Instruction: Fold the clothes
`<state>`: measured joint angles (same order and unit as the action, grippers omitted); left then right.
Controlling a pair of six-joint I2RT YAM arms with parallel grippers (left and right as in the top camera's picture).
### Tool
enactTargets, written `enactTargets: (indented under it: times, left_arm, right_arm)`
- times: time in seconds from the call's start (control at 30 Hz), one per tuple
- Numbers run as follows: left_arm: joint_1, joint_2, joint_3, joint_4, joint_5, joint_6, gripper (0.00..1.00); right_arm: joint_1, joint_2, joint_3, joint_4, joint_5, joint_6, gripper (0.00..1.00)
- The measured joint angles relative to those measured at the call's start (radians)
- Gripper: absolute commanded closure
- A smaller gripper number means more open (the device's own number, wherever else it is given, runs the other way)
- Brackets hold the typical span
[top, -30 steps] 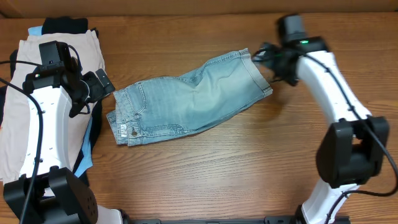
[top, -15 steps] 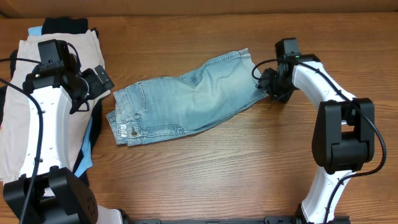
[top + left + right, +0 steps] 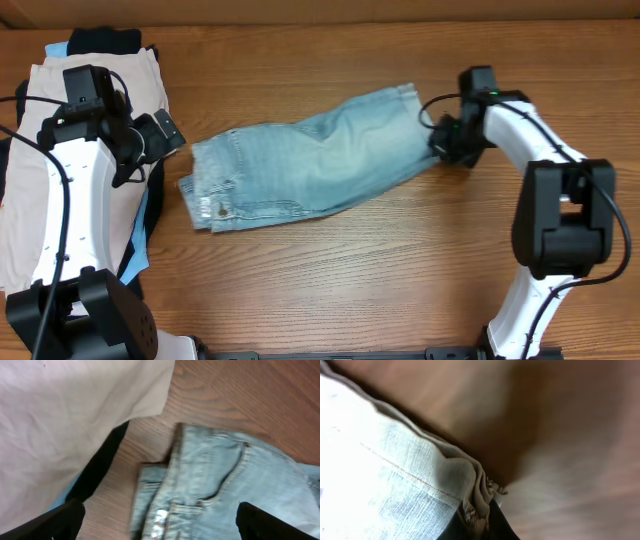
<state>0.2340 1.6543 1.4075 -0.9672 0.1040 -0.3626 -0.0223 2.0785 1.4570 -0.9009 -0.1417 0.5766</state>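
Observation:
I next need to pick up the denim shorts (image 3: 310, 160) with my left gripper by the waistband edge near the pocket, so the waistband can be folded over toward the hem (image 3: 420, 122).
The clothes, a pair of light-blue denim shorts (image 3: 310, 160), lie flat across the middle of the table, waistband to the left and leg hem to the right. My right gripper (image 3: 441, 143) is shut on the bunched hem at the right end. The right wrist view shows the folded hem edge (image 3: 476, 510) pinched between the dark fingers of the gripper (image 3: 479, 527). My left gripper (image 3: 166, 135) hovers open just left of the waistband, apart from it. In the left wrist view the waistband and pocket (image 3: 220, 480) lie between its wide-spread fingers (image 3: 50, 522).
A pile of other garments lies at the left edge: a beige one (image 3: 40, 190) on top, a black one (image 3: 105, 40) at the back and a bit of blue beneath. The beige cloth (image 3: 60, 420) fills the left wrist view's left side. Bare wood (image 3: 380, 270) lies in front.
My right gripper came down onto the leg hem, shut on it and drew the shorts a little to the right. The left arm has stayed put.

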Motion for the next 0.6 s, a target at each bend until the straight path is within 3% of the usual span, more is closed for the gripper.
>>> enactTargets:
  times: [0.23,0.27,0.37,0.47,0.6]
  left_arm:
    - [-0.111,0.0,-0.029,0.0,0.006,0.0,0.0]
    - [-0.135,0.0,-0.046,0.008,0.007,0.001,0.0]
    - [-0.197,0.0,-0.096,0.048,0.012,0.028,0.0]
    - [-0.256,0.001,-0.139,0.098,0.026,0.091,0.0]
    - [-0.314,0.001,-0.179,0.163,0.05,0.175,0.0]
  right_arm:
    - [-0.22,-0.002,0.0,-0.158,-0.016,0.003,0.96]
    - [-0.243,-0.002,0.0,-0.17,-0.023,-0.013,0.92]
    - [-0.27,-0.002,0.0,-0.189,-0.06,-0.082,0.72]
    - [-0.264,-0.015,0.0,-0.222,-0.089,-0.158,0.41]
    - [-0.245,-0.098,0.002,-0.272,-0.117,-0.238,0.23]
